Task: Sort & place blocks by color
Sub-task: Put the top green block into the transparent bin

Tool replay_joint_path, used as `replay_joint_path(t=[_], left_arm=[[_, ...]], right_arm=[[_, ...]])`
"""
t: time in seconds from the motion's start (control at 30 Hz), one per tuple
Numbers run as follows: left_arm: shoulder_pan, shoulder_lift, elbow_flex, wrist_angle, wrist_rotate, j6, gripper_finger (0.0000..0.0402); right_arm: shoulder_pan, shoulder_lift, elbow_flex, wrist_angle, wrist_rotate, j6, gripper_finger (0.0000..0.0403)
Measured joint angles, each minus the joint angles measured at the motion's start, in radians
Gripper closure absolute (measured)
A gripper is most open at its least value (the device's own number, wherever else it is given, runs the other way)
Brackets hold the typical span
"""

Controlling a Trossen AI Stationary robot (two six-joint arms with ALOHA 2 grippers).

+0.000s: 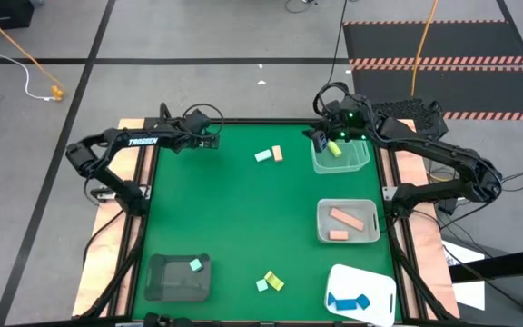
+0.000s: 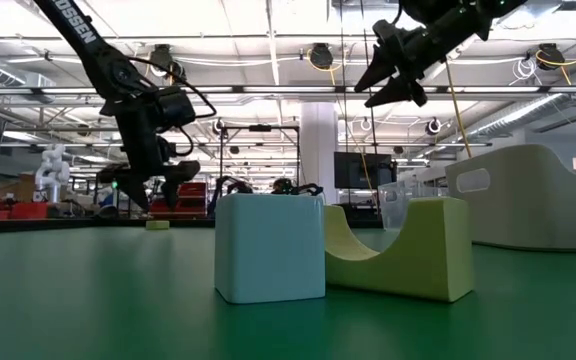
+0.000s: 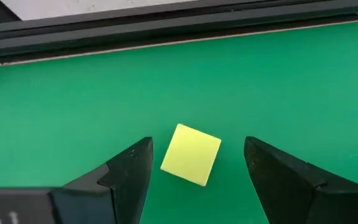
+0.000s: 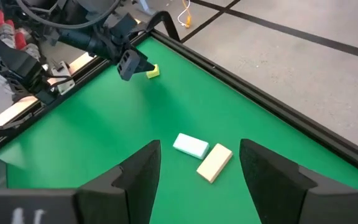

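Note:
My left gripper grabs the yellow cube by its opposite sides next, to fill the yellow-green block's tray by color.
A yellow cube (image 3: 191, 154) lies flat on the green table (image 1: 234, 218) near the far left corner. My left gripper (image 3: 197, 144) hangs over it, open, one finger on each side and clear of it. My right gripper (image 1: 319, 139) is raised and open at the far right, holding nothing, beside a clear tray (image 1: 357, 163) that holds a yellow-green block (image 1: 334, 148). A mint block (image 4: 190, 146) and a tan block (image 4: 214, 163) lie side by side at the far middle. A mint cube (image 2: 268, 247) and a yellow arch block (image 2: 408, 250) sit together near the front edge.
A grey tray (image 1: 370, 207) holds two pink bars. A dark tray (image 1: 166, 282) at the near left holds a mint block (image 1: 195, 265). A white tray (image 1: 375, 277) at the near right holds blue blocks (image 1: 348, 301). The table's middle is bare green surface.

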Motion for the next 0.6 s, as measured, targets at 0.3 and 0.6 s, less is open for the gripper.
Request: replay_joint_path(t=[0.3, 0.6], left_arm=[[0.006, 0.0, 0.0, 0.009, -0.037, 0.035, 0.0148], [0.011, 0.001, 0.0, 0.002, -0.026, 0.04, 0.0149]], right_arm=[[0.0, 0.0, 0.0, 0.0, 0.0, -0.011, 0.0195], [0.0, 0.0, 0.0, 0.0, 0.0, -0.011, 0.0195]])
